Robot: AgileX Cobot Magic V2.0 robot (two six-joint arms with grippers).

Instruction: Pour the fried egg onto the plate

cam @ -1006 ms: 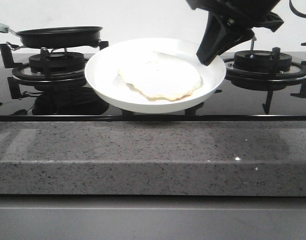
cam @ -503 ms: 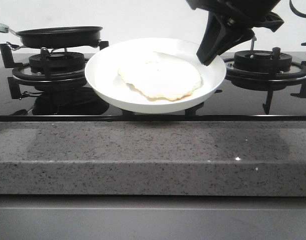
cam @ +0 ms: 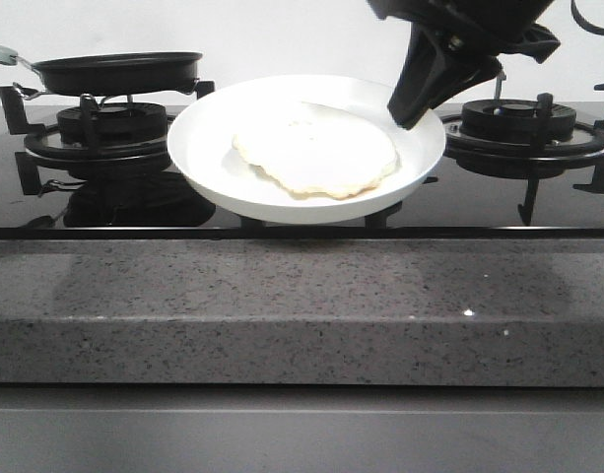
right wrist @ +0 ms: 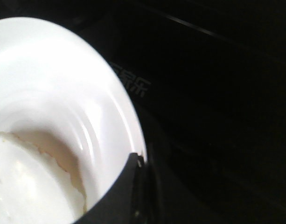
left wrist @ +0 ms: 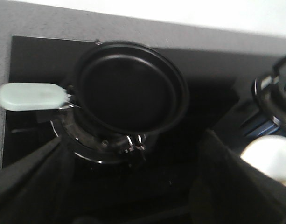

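Note:
My right gripper holds the white plate and needs to keep holding it. The plate is tilted above the black glass hob [cam: 474, 202], so I should first move it about 13 cm outward, to between the two burners, and lower it about 3 cm before letting go.
The white plate [cam: 198, 148] sits over the middle of the hob, tilted toward the camera. The pale fried egg [cam: 316, 153] lies flat in it, with browned edges. My right gripper [cam: 412, 116] comes down from above and is shut on the plate's right rim. The right wrist view shows one dark finger [right wrist: 129, 191] over the plate's rim [right wrist: 63, 93], beside the egg [right wrist: 26, 186]. My left gripper [left wrist: 129, 196] does not show in the front view. It is open above the empty black frying pan [left wrist: 129, 88], its fingers spread wide.
The frying pan [cam: 119, 71] rests on the left burner, its pale green handle [left wrist: 31, 95] pointing out to the left. A bare burner grate [cam: 523, 123] stands at the right. A speckled grey counter edge [cam: 302, 305] runs along the front of the black glass hob.

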